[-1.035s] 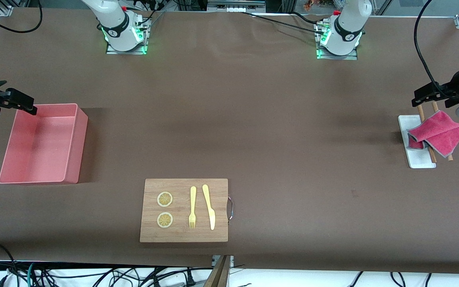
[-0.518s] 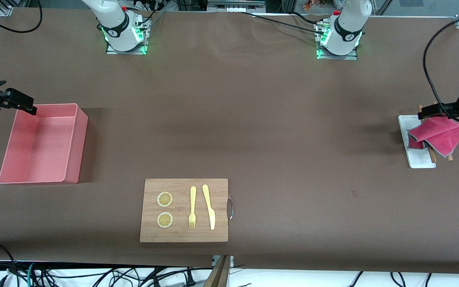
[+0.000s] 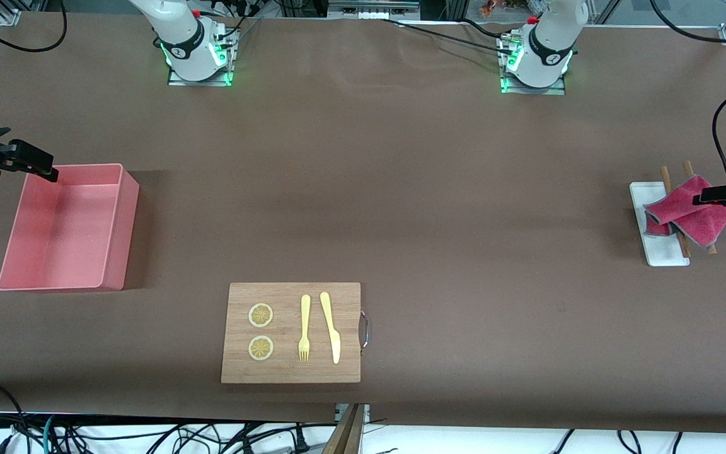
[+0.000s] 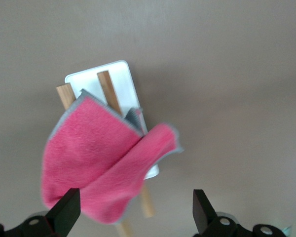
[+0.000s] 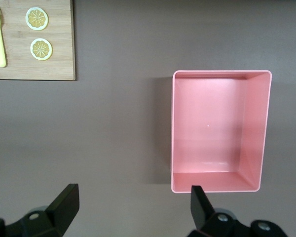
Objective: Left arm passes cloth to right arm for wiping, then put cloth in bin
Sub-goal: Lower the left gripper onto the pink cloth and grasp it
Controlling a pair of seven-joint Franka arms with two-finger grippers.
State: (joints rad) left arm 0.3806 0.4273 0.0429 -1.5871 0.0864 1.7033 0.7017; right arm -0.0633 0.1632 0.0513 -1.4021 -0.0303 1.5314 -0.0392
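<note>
My left gripper grabs the magenta cloth by its bunched middle (image 3: pixel 695 209) (image 4: pixel 107 170) next, leaving the cloth's gray edges free for my right gripper.
The magenta cloth (image 3: pixel 691 211) lies crumpled over two wooden sticks (image 3: pixel 665 176) on a small white tray (image 3: pixel 659 252) at the left arm's end of the table. My left gripper (image 3: pixel 709 197) hangs over it, open, holding nothing. In the left wrist view the cloth (image 4: pixel 98 163) fills the space ahead of the spread gripper (image 4: pixel 135 210), with one edge reaching between the fingers. The salmon-pink bin (image 3: pixel 125 233) stands empty at the right arm's end. My right gripper (image 3: pixel 16 157) waits open above the table by the bin's corner; its wrist view shows bare table between the gripper (image 5: pixel 133 205) and the bin (image 5: pixel 212 128).
A wooden cutting board (image 3: pixel 290 372) with a metal handle lies near the front camera's edge, carrying two lemon slices (image 3: pixel 261 315), a yellow fork (image 3: pixel 304 328) and a yellow knife (image 3: pixel 330 325). Brown table surface stretches between board, bin and tray.
My left gripper has swung from above the sticks' ends onto the cloth, staying open. The right arm, cloth and bin have not moved.
</note>
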